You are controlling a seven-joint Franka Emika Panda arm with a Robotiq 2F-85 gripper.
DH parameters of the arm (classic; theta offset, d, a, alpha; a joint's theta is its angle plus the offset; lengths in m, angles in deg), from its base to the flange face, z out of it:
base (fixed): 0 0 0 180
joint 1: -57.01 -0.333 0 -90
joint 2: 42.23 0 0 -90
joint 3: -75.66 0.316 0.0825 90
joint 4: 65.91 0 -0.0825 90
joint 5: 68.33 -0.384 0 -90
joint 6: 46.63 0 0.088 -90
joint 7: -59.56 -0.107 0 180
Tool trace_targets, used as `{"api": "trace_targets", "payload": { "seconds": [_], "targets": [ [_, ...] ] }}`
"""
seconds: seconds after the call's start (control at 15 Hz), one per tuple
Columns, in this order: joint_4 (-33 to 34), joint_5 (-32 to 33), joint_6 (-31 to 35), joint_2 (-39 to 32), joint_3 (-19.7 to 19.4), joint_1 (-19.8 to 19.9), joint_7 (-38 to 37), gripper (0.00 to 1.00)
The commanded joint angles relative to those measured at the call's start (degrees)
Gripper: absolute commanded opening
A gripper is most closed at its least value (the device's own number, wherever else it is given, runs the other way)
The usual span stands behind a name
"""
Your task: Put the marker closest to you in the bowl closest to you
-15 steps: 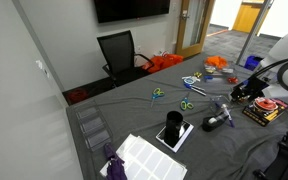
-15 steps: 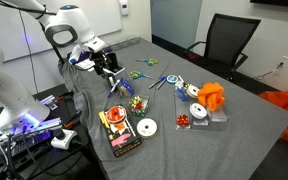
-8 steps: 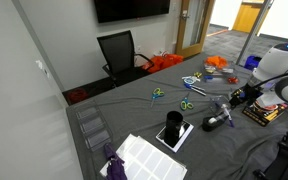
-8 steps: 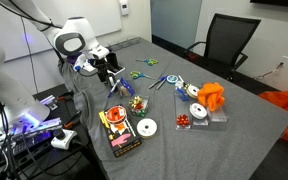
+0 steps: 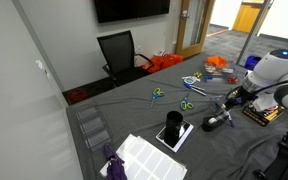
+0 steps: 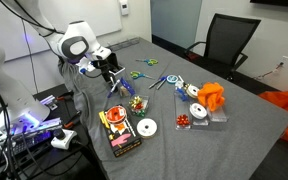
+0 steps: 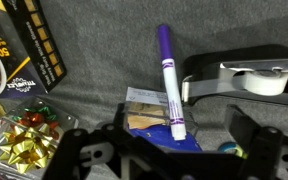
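My gripper needs to go lower before it closes on the white near end of the marker. Its fingers are on both sides of that end but above it, so they would miss if they closed now.
In the wrist view a marker (image 7: 170, 85) with a white body and purple cap lies on the grey cloth. Its near end rests on a blue and orange packet (image 7: 149, 122). My gripper (image 7: 169, 150) is open, with one black finger on each side of the marker's near end, just above it and not touching. In both exterior views the gripper (image 5: 234, 99) (image 6: 111, 76) hangs low over the table near its edge. The marker is small but visible there. I cannot make out a bowl in any view.
A black tape dispenser (image 7: 246, 80) lies just right of the marker, also visible in an exterior view (image 5: 219, 121). A black box (image 7: 24, 50) of gloves and a clear tub of bows (image 7: 19, 140) sit to the left. Scissors (image 5: 187, 104), an orange cloth (image 6: 214, 96) and an office chair (image 6: 229, 40) lie farther off.
The arm has swung lower and closer over the table. The gripper stays open near the tape dispenser. Nothing on the table has moved.
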Motion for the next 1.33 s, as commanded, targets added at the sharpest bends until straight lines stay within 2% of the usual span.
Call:
{"api": "trace_targets", "payload": {
  "seconds": [0.0,0.93,1.0,1.07,1.27],
  "targets": [
    [1.9,1.3,4.5,-4.4,-0.4,0.3,0.8,1.0],
    [6.5,2.3,6.4,-10.8,-1.8,-1.4,-0.1,1.0],
    [6.7,2.5,6.5,-11.1,-2.0,-1.4,-0.1,0.91],
    [6.8,2.6,6.5,-11.4,-2.0,-1.4,0.0,0.72],
    [7.1,2.5,6.3,-11.8,-2.3,-1.7,-0.2,0.51]
  ]
}}
